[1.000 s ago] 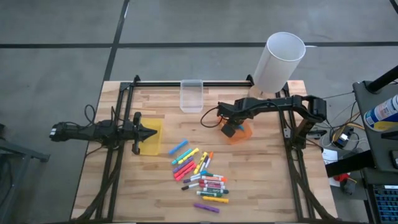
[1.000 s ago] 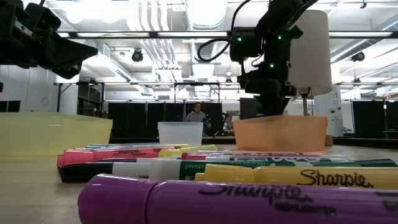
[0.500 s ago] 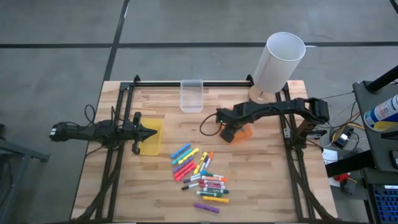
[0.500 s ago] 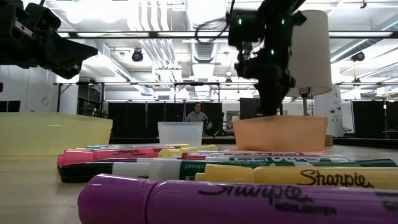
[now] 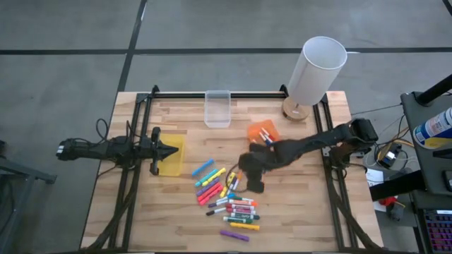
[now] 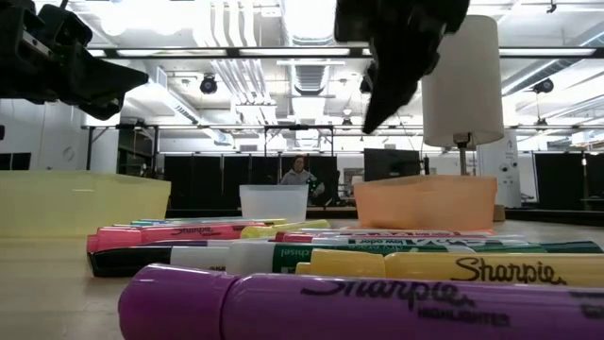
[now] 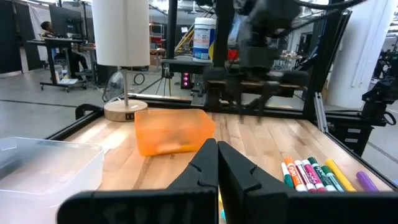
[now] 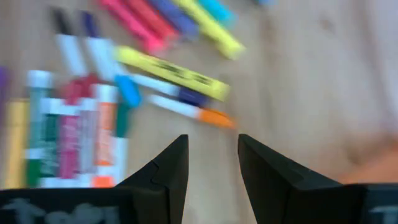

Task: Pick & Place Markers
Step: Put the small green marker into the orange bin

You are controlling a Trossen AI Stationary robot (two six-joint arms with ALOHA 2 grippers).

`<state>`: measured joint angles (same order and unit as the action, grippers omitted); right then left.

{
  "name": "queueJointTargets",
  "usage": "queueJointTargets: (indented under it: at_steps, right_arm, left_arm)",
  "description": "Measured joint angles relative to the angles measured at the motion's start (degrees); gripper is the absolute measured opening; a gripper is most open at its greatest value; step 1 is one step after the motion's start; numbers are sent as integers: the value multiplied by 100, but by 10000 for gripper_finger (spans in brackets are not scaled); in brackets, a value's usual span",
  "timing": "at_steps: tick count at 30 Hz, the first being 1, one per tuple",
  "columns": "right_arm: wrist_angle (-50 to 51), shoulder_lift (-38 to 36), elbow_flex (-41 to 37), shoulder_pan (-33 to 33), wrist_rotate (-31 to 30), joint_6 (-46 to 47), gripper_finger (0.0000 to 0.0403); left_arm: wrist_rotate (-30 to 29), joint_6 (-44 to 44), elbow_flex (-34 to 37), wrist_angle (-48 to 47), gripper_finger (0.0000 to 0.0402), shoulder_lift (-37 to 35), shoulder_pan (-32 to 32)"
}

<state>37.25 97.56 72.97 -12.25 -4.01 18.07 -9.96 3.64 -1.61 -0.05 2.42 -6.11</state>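
Observation:
The small green marker needs to go into the orange bin [image 5: 263, 134], so my right gripper should go down and grab it next.
The markers [image 5: 227, 197] lie in a loose pile on the wooden table, near its middle; they also show in the low view [image 6: 377, 302] and the left wrist view [image 7: 317, 174]. My right gripper [image 5: 248, 180] hovers open and empty above the pile's far right edge, over a slim white marker with an orange cap [image 8: 186, 107] and a yellow highlighter [image 8: 174, 71]. It hangs high in the low view [image 6: 387, 94]. The orange bin [image 5: 263, 134] holds a few markers. My left gripper [image 5: 171, 150] waits shut over the yellow bin [image 5: 175, 161].
A clear bin [image 5: 217, 108] stands at the table's far edge. A white-shaded lamp [image 5: 314, 70] stands at the far right corner. Black frame rails [image 5: 127, 190] run along the left and right sides. Bare wood lies near the front edge.
My right gripper has left the orange bin and swung toward the table's near-left, coming over the far right edge of the marker pile. It has also risen in the low view. The markers in the orange bin have come into sight.

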Motion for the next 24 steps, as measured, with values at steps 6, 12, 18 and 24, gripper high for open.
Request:
queueJointTargets:
  at_steps: [6,12,18,24]
  right_arm:
    - [-432,314,-4,-409,12,-5,124]
    - [-616,848,-6,-607,15,144,116]
    - [-650,1236,77,-711,13,335,111]
    - [-681,1650,268,-855,106,428,110]
  left_arm:
    - [0,1,0,-1,0,0,1]
    - [0,0,0,-2,0,0,2]
    - [0,1,0,0,0,0,1]
    - [0,2,0,0,0,0,2]
